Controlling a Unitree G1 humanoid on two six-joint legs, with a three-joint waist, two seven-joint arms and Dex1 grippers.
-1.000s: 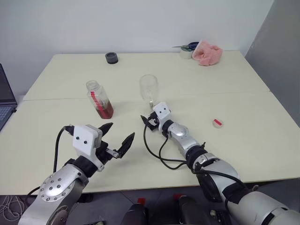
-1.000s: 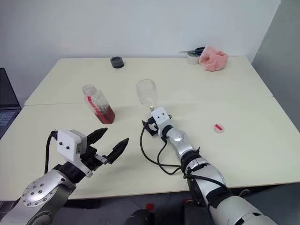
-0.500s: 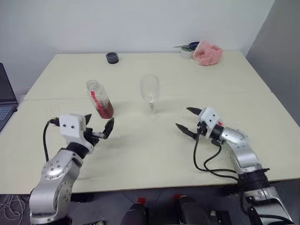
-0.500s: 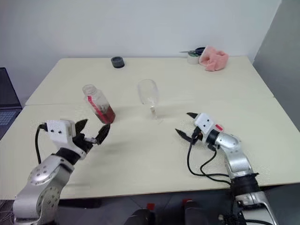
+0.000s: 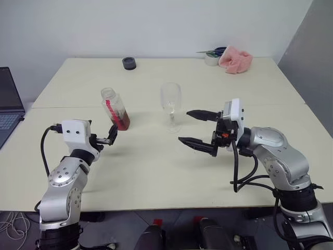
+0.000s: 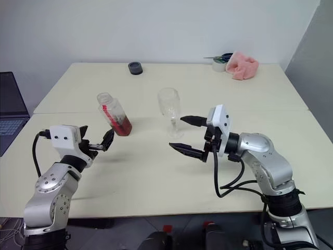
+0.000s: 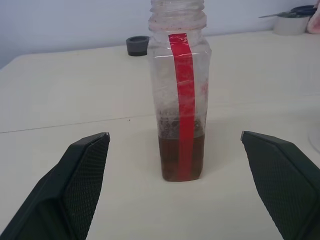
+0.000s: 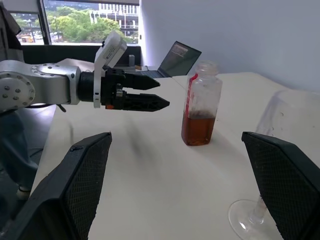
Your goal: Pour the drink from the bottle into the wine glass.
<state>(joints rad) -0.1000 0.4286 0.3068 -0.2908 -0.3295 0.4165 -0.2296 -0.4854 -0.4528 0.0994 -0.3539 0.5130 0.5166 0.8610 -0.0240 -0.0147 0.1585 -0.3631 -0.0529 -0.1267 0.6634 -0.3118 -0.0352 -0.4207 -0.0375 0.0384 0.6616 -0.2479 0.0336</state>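
Observation:
The bottle's neck (image 5: 108,94) is round and ridged, so the robot's left gripper next needs to grab the bottle by the flat sides of its square body (image 5: 116,112) in order to pour.
The bottle (image 5: 115,108) stands on the table (image 5: 156,166) left of centre, its neck uncapped, with a red label strip down one side. The reddish-brown drink (image 7: 167,160) fills its lowest part. To its right stands the wine glass (image 5: 171,107), upright and clear. My left gripper (image 5: 106,136) is open, level with the bottle's upper part and just short of it; in the left wrist view the bottle (image 7: 180,90) stands between and beyond the two fingertips. My right gripper (image 5: 183,126) is open and holds nothing. It hangs above the table right of the glass and points left toward it.
A black round object (image 5: 129,63) sits at the table's far edge. A pink cloth (image 5: 235,58), a tape roll (image 5: 211,59) and scissors lie at the far right corner. A laptop (image 5: 8,104) stands off the table's left side.
My left gripper has moved forward and left, up to the bottle. My right gripper has come away from the glass's stem, risen and swung right, and now points left.

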